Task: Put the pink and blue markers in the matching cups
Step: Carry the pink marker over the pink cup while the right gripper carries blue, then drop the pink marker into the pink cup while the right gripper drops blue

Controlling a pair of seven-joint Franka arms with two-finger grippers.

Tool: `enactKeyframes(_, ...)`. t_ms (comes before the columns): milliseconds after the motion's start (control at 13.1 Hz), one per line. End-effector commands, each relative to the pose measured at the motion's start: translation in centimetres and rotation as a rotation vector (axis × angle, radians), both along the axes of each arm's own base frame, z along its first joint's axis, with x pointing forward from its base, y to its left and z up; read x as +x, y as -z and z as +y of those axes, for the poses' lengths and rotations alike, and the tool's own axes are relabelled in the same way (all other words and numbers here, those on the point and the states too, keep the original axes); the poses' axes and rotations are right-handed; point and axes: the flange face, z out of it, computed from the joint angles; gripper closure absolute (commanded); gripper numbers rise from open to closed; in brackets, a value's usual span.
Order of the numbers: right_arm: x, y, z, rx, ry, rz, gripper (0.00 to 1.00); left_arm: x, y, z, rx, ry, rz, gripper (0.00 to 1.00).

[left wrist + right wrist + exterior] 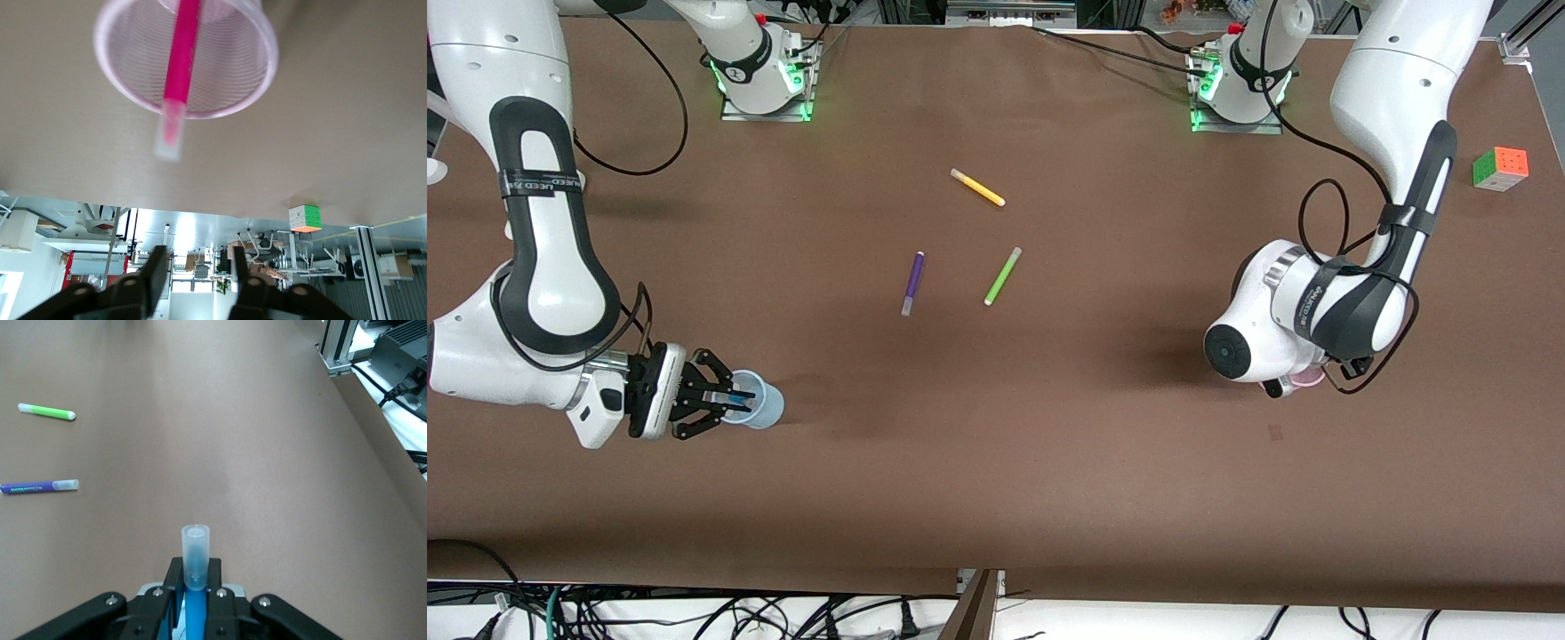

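The blue marker reaches into the pale blue cup's opening (747,396) (179,628) and would stay inside, so my right gripper needs to open its fingers.
My right gripper (725,398) is shut on the blue marker (195,561), whose pale cap end sticks out past the fingers. In the front view the gripper holds it at the mouth of the pale blue cup (763,405), near the right arm's end of the table. My left gripper (198,268) is open and empty above the pale pink cup (233,73). The pink marker (181,67) leans in that cup, cap end over the rim. In the front view the left wrist hides the gripper, and only the pink cup's edge (1309,380) shows.
A yellow marker (977,188), a lime-green marker (1002,276) and a purple marker (912,283) lie loose mid-table. A colour cube (1500,168) sits near the left arm's end, farther from the front camera. Cables run by both bases.
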Motion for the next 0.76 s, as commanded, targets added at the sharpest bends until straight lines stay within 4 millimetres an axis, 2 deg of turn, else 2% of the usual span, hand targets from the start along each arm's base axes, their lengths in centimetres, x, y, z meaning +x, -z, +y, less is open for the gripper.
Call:
enactKeyframes(0,-0.5,-0.1,-0.5,0.035,0.019,0.014,0.37,1.2,-3.8,-0.7,-0.038,-0.028,-0.067,0.00)
enactKeyframes(76,-0.5,-0.2,-0.5,0.035,0.051,0.040,0.00,1.5,-5.5,-1.0,-0.110,-0.075,-0.085,0.00)
enactKeyframes(305,-0.4,-3.1,0.0,-0.022,0.234,0.156,0.00,2.2,-13.5,-2.1,-0.412,-0.241,-0.182,0.00)
enactKeyframes(381,0.0,-4.1,0.3,-0.068,0.285,0.182,0.00,2.5,-15.7,-1.6,-0.474,-0.299,-0.230,0.00)
enactKeyframes(457,0.3,-5.0,1.0,-0.120,0.338,0.208,0.00,2.8,-17.3,-0.8,-0.525,-0.363,-0.274,0.00)
enactKeyframes(686,0.3,-8.0,4.2,-0.245,0.578,0.344,0.00,2.7,-22.1,-0.9,-0.594,-0.501,-0.417,0.00)
